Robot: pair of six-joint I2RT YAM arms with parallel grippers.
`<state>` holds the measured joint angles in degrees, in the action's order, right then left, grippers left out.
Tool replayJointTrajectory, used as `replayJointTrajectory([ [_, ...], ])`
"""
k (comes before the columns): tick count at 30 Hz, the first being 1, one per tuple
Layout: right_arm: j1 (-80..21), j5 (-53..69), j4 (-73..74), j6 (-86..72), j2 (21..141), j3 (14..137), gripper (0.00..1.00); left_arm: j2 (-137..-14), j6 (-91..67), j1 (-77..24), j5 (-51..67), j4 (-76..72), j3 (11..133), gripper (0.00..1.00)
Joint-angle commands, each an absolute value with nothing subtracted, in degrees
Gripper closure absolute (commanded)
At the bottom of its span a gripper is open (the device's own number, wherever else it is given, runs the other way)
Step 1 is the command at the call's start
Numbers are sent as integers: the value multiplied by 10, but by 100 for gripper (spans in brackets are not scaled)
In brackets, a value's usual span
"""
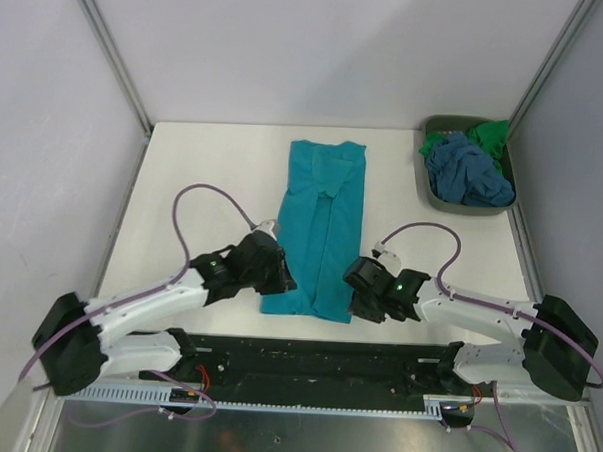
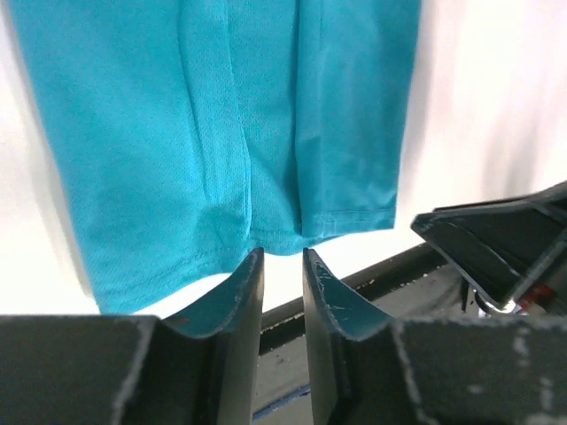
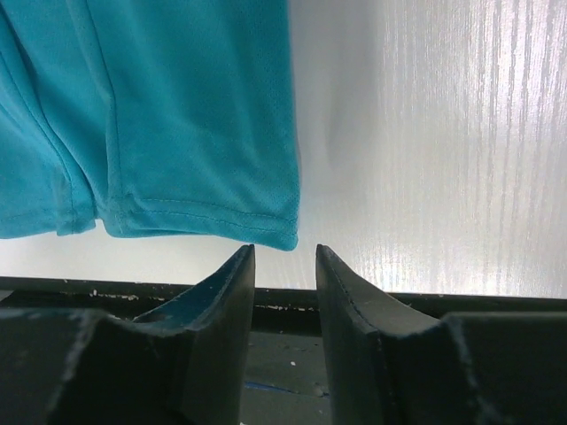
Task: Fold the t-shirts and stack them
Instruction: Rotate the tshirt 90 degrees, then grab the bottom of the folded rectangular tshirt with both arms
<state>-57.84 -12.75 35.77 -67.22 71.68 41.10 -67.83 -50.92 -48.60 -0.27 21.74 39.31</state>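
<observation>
The near end of the teal t-shirt (image 1: 320, 222) needs to fold over evenly, so the right gripper should next grab the hem's outer corner (image 1: 347, 319).
The teal t-shirt (image 1: 320, 222) lies flat on the white table (image 1: 214, 172), folded lengthwise into a long strip with its hem toward me. My left gripper (image 1: 283, 281) sits near the hem's middle and my right gripper (image 1: 363, 295) at its right corner. In the left wrist view the left gripper (image 2: 282, 258) is slightly open and empty, just short of the hem (image 2: 266, 235). In the right wrist view the right gripper (image 3: 283, 252) is open and empty, just below the hem's corner (image 3: 282, 232). The slate-blue t-shirt (image 1: 466, 171) and the green t-shirt (image 1: 490, 134) lie crumpled in the bin.
The grey-green bin (image 1: 436, 197) stands at the table's back right. The black base rail (image 1: 306, 354) runs along the near edge, right behind both grippers. The right gripper's body shows in the left wrist view (image 2: 500, 243).
</observation>
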Motion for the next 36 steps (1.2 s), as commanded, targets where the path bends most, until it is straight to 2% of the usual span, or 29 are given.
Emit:
replayJointTrajectory([
  [1, -570, -118, 359, -655, 706, 397, 61, -596, -496, -472, -49, 274, 359, 70],
  [11, -564, -97, 302, -653, 752, 392, 60, -610, -464, -398, -45, 270, 283, 61],
  [23, -569, -88, 277, -659, 794, 391, 62, -664, -440, -387, -5, 223, 272, 60],
  [30, -572, -87, 273, -657, 809, 386, 67, -662, -442, -387, 28, 214, 264, 60],
  [36, -560, -92, 286, -651, 791, 383, 80, -655, -451, -388, 43, 213, 252, 61],
])
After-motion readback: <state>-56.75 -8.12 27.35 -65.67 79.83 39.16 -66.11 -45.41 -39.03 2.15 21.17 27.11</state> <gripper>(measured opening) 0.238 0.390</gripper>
